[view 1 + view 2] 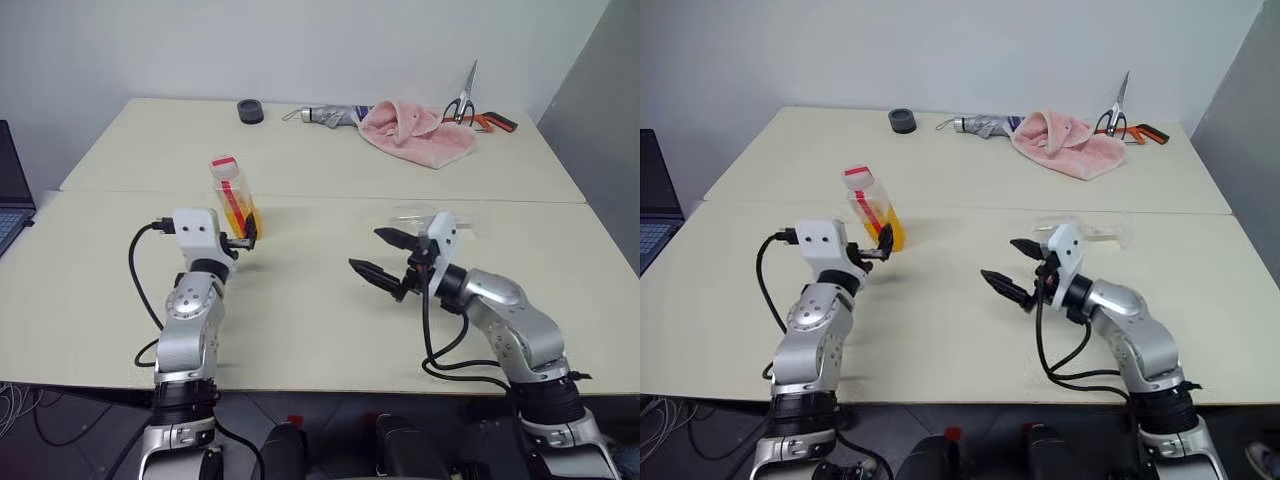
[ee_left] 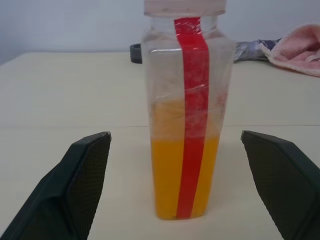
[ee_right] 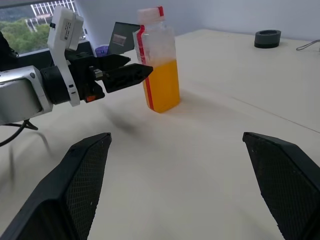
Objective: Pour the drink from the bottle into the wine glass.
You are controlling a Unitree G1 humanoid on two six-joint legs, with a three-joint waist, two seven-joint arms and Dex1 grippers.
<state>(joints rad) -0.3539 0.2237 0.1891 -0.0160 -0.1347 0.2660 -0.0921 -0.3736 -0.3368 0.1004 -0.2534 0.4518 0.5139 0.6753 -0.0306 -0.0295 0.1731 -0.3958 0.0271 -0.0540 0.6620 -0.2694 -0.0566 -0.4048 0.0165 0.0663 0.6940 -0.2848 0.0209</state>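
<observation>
My left gripper is going to grab the bottle next by its flat sides just above the drink, because the top parts of the bottle slope in to a round cap.
The bottle (image 1: 233, 195) stands upright on the table left of centre, clear with a red stripe and a red-and-white cap. The orange drink (image 2: 170, 175) fills about its lower half. My left gripper (image 1: 246, 236) is open just in front of the bottle's base; in the left wrist view (image 2: 175, 135) the bottle stands a little ahead between the two fingers, untouched. My right gripper (image 1: 383, 256) is open over the table at the right, pointing left toward the bottle (image 3: 160, 75). The wine glass (image 1: 412, 213) is a clear shape mostly hidden behind my right wrist; I cannot tell its pose.
At the back of the table lie a black ring (image 1: 250, 111), a folded umbrella (image 1: 335, 115), a pink towel (image 1: 415, 132), scissors (image 1: 464, 98) and an orange-handled tool (image 1: 497, 123). A laptop (image 1: 12, 190) sits off the left edge. Bare tabletop lies between my two grippers.
</observation>
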